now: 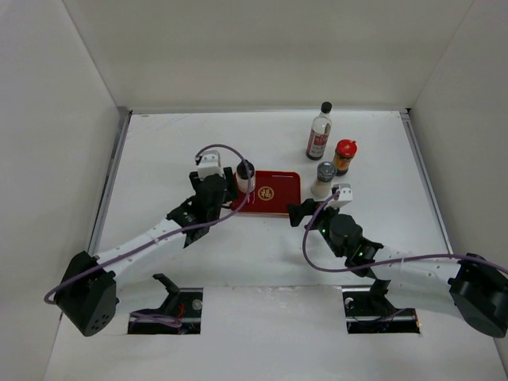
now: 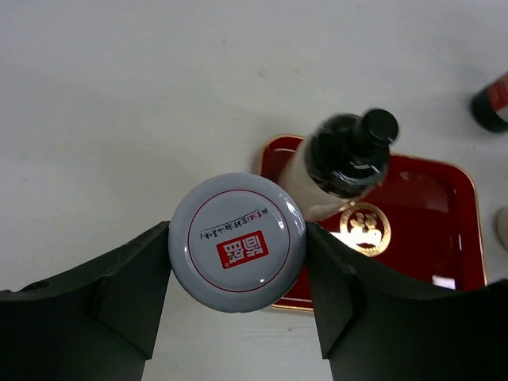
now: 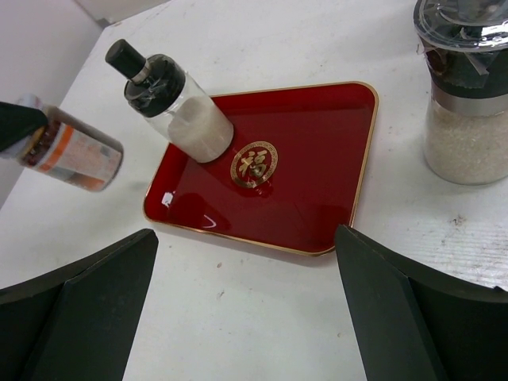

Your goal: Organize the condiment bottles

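The white-lidded jar (image 2: 236, 242) hangs beside the tray's edge and would fall onto the empty table if the left gripper opened, so the left gripper should move the jar over the tray.
My left gripper (image 1: 223, 190) is shut on a white-lidded jar (image 2: 236, 242), its fingers (image 2: 131, 286) pressing both sides of the lid, just off the left edge of the red tray (image 1: 274, 198). The jar also shows in the right wrist view (image 3: 73, 151). A short black-capped bottle (image 1: 245, 174) stands in the tray's far left corner (image 2: 345, 159) (image 3: 171, 101). My right gripper (image 1: 302, 212) (image 3: 246, 309) is open and empty at the tray's near right edge. A grey-capped shaker (image 1: 324, 179) (image 3: 467, 103), a red-capped orange jar (image 1: 344, 156) and a tall black-capped bottle (image 1: 319, 132) stand to the right of the tray.
White walls close the table on the left, back and right. The tray's gold emblem (image 3: 254, 164) sits in its bare middle. The tall bottle's base (image 2: 492, 103) shows at the left wrist view's right edge. Purple cables loop over both arms.
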Robot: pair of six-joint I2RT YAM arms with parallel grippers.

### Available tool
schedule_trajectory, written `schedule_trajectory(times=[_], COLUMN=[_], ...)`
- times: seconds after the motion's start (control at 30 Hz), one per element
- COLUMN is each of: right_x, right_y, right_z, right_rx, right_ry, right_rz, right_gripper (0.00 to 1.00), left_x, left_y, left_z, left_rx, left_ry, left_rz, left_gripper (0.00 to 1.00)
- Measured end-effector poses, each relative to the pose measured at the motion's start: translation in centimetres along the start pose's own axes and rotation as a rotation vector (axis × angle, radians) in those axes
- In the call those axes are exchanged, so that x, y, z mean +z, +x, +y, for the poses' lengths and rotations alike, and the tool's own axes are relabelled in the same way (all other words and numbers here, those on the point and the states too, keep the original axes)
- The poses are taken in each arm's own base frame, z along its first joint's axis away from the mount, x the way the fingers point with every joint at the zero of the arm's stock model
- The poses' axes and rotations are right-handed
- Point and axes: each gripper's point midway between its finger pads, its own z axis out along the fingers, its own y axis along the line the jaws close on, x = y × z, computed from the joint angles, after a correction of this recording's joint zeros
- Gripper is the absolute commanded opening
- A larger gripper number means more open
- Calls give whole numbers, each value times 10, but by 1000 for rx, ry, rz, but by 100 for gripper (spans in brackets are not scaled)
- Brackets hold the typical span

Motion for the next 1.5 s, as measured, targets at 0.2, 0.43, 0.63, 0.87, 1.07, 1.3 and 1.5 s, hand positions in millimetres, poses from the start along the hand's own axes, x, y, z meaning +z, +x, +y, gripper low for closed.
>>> schedule_trajectory(times=[0.2,0.43,0.63,0.87,1.07,1.3,1.5], right_x=[0,-1,-1,-1,-1,-1,4], right_y=[-1,-5,-5,-5,-4,-8,-31], right_z=[0,2,2,2,1,-4,-7], right_rx=[1,7,7,5,-11,-38,-55], right_ry=[-1,-7,-8,-7,-6,39,122], right_rz=[-2,-12,-13,-13,-11,-2,-26], right_gripper=[100,100,100,97,51,37,92], left_x=[0,16,25,29,29,31,14], left_y=[38,54,57,67,68,57,27], left_z=[-45,-64,-71,-71,-70,-75,-69], left_rx=[86,104,94,110,115,102,43], left_ry=[94,112,119,112,111,120,155], left_rz=[78,92,77,95,96,54,-27], left_gripper=[34,34,36,40,65,86,88])
